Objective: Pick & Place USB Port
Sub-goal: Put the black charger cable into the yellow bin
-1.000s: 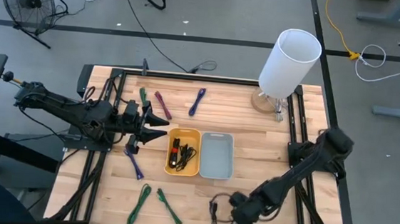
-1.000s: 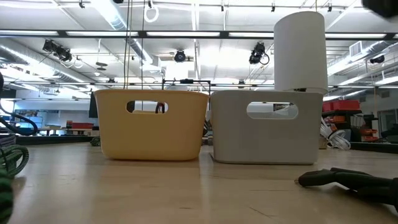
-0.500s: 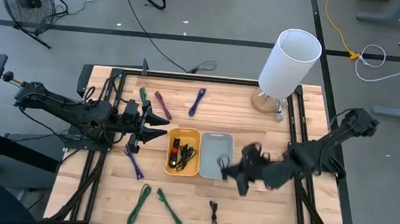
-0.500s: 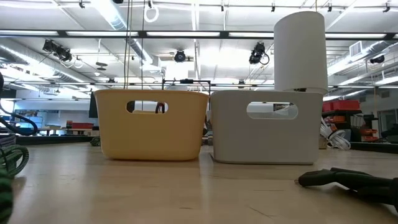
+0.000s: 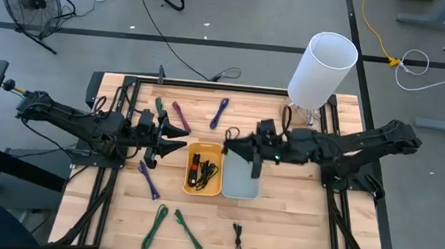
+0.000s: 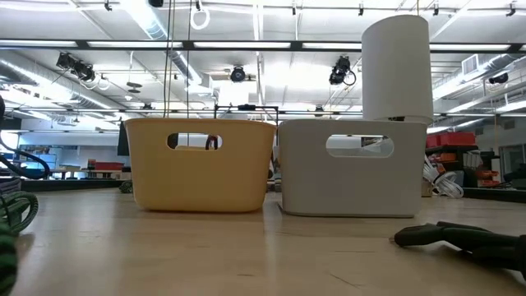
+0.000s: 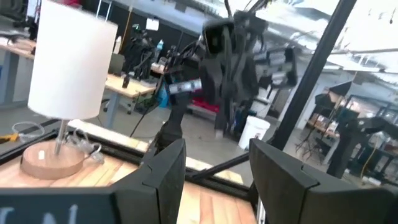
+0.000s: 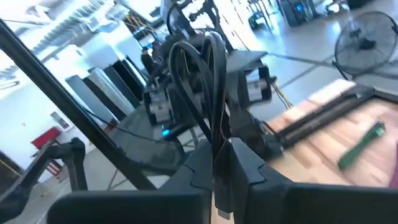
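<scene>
My left gripper takes hold of the black USB cable by its plug end next, to put it in the yellow bin.
My right gripper [image 5: 229,146] reaches level over the yellow bin [image 5: 203,169] and grey bin [image 5: 240,175] and is shut on a coiled black USB cable [image 8: 202,74]. In the left wrist view the same cable [image 7: 233,46] shows at the far arm's tip. The yellow bin holds more black cables [image 5: 200,170]. Another black cable [image 5: 238,239] lies flat on the table near its front edge. My left gripper [image 5: 182,137] waits open and empty left of the yellow bin, pointing at the right gripper. My right gripper pinches the black cable between its two fingers at the bundle's lower end [image 8: 221,163]. The fingers point level toward the table's left side. The cable's loops stand out beyond the fingertips, and the whole cable is lifted clear above the bins.
A white lamp [image 5: 322,69] stands at the far right corner. Purple and green cables [image 5: 220,111] lie along the far side, and more of them [image 5: 169,222] lie near the front left. In the low view both bins [image 6: 201,164] stand side by side.
My right gripper has risen from the table's front edge and swung toward the far left until it is above the bins. It has turned from pointing down to level, carrying the black cable lifted clear. The other black cable stays near the front edge.
</scene>
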Robot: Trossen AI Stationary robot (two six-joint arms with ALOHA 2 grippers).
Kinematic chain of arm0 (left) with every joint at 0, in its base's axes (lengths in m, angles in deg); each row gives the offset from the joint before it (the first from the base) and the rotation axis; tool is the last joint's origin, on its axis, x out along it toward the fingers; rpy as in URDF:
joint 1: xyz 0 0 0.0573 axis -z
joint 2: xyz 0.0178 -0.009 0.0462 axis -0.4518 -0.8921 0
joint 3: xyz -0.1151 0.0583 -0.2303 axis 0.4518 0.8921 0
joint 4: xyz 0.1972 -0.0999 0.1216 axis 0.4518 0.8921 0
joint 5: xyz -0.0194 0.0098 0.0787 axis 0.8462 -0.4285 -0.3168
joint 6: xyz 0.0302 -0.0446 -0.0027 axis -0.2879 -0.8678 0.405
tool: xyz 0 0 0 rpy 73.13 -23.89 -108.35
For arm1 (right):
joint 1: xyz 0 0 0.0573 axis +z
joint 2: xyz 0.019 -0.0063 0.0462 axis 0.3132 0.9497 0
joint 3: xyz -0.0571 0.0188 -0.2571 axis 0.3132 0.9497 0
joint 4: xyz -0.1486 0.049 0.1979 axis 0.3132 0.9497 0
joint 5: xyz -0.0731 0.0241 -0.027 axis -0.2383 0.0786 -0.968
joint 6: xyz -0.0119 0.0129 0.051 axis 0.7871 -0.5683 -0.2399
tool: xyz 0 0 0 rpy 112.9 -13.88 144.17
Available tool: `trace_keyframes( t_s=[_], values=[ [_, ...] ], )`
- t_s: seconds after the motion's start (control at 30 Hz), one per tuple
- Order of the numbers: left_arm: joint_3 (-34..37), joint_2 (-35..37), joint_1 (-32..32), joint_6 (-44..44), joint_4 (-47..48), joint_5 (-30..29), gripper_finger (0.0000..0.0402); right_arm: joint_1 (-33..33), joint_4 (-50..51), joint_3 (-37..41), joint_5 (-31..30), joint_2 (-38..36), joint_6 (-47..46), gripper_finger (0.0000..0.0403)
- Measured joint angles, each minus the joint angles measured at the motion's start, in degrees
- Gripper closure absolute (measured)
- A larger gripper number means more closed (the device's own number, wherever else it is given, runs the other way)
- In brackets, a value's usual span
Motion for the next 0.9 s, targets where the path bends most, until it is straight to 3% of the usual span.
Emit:
trace_keyframes(
  t_s=[0.4,0.9],
  values=[
    [0.00,-4.07,-2.81,-1.42,-5.01,0.47,0.0220,-6.39,-11.53,0.00,10.92,6.49,2.23,0.0388],
    [0.00,-11.48,-7.59,-5.88,-13.20,8.67,0.0220,-8.62,-11.19,0.00,13.69,7.71,1.53,0.0388]
  ],
)
